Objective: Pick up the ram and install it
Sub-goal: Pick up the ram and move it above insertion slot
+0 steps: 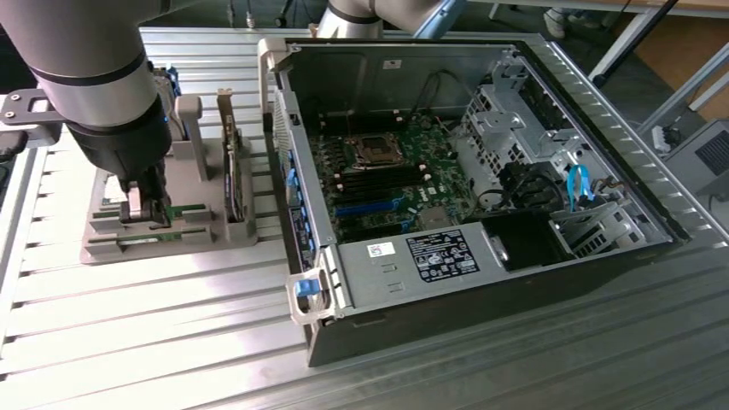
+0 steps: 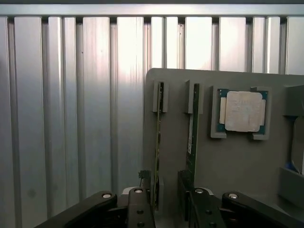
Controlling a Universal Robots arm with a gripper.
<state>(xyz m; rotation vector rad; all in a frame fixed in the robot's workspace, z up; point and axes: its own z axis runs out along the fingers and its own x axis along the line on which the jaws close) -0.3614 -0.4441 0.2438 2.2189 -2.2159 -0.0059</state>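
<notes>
My gripper next needs to grab the ram's upper edge along the open part between the holder's posts, which enclose both of the ram's ends, to install the ram.
Two ram sticks stand on edge in slots of a grey holder (image 2: 228, 166). One ram (image 2: 158, 137) is thin and green; the second ram (image 2: 192, 128) stands beside it. My gripper (image 2: 168, 211) is open, low over the holder's near end. The first stick runs into the gap between the black fingers (image 2: 140, 211), close to one of them, and the second lines up with the other finger's inner edge. In the exterior view the gripper (image 1: 146, 218) reaches down into the holder (image 1: 205, 243) at that view's left. The open computer case (image 1: 456, 171) shows black and blue memory slots (image 1: 367, 192).
A square silver processor chip (image 2: 243, 111) lies in a pocket of the holder. An expansion card (image 1: 236, 171) stands upright in the holder between my gripper and the case wall (image 1: 279, 128). The ribbed metal table (image 1: 137, 333) spreads around both.
</notes>
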